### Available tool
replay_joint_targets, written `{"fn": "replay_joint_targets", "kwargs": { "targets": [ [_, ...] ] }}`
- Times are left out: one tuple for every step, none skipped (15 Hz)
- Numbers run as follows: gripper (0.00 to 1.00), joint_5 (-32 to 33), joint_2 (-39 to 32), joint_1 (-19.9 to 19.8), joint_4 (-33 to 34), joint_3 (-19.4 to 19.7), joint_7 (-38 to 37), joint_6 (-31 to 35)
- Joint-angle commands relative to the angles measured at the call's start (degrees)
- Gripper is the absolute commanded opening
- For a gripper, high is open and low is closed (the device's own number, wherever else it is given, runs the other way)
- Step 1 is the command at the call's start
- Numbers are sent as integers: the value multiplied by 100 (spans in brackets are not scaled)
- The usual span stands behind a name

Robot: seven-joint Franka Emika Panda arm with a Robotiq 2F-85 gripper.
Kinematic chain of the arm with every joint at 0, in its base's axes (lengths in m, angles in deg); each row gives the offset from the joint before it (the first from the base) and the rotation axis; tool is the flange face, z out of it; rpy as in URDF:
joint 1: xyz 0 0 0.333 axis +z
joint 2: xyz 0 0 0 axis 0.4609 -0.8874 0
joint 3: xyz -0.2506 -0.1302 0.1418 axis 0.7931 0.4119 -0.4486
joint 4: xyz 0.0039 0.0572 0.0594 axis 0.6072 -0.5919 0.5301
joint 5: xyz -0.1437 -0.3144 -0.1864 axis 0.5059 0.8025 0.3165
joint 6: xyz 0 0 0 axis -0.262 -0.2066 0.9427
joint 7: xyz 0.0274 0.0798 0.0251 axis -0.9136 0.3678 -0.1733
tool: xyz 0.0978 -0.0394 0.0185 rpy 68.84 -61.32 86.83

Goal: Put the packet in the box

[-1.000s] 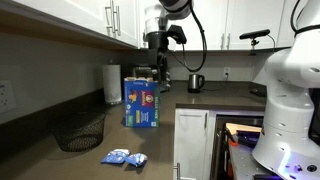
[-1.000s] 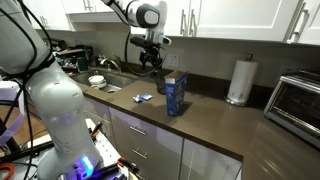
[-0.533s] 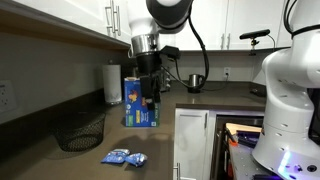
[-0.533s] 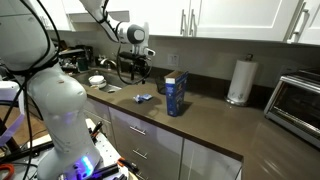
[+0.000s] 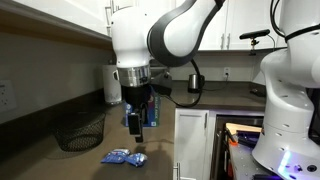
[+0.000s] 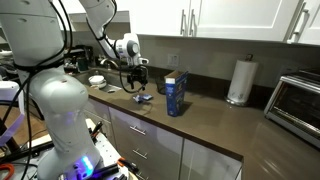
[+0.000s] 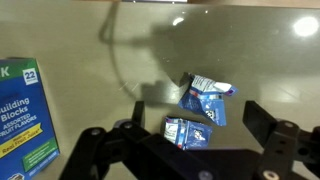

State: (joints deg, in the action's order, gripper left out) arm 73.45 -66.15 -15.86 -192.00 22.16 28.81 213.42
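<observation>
Dark counter still shows between my gripper's open fingers and the blue packets below, so it is too early to close on a packet now, and lowering comes first.
Two alike blue packets with white markings lie side by side on the dark counter, in both exterior views [image 5: 123, 157] [image 6: 142, 98]. In the wrist view one packet [image 7: 205, 98] lies farther off and the other packet [image 7: 187, 133] nearer. My gripper [image 5: 135, 123] [image 6: 137, 80] [image 7: 188, 120] hangs open and empty just above them, fingers either side. The tall blue box [image 6: 176, 95] stands upright beyond them. In an exterior view the box [image 5: 152, 112] is partly hidden behind my arm. It shows at the left edge of the wrist view [image 7: 25, 115].
A black wire basket [image 5: 78, 130] stands by the wall near the packets. A paper towel roll [image 5: 112, 85] [image 6: 238, 80] stands by the backsplash. A toaster oven [image 6: 300, 100] is at the far end. A kettle [image 5: 196, 82] and dishes by a sink [image 6: 98, 80] are on the counter.
My arm has swung away from above the box and come down over the two packets. The packets and box have not moved.
</observation>
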Motion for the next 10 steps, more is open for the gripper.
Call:
{"fn": "replay_joint_targets", "kwargs": {
  "targets": [
    [100,232,-566,122,381,110,-179,141],
    [100,221,-703,146,482,145,-154,111],
    [100,179,-840,169,582,183,-110,76],
    [100,139,-961,191,659,211,-84,46],
    [100,112,-1083,215,737,235,-69,23],
    [100,81,-1167,231,792,262,-37,11],
    [100,67,-1271,259,853,298,-34,-9],
    [100,65,-1346,280,897,329,-33,-27],
    [100,29,-1433,286,939,351,-1,-36],
    [100,20,-1501,300,968,380,16,-32]
  ]
}}
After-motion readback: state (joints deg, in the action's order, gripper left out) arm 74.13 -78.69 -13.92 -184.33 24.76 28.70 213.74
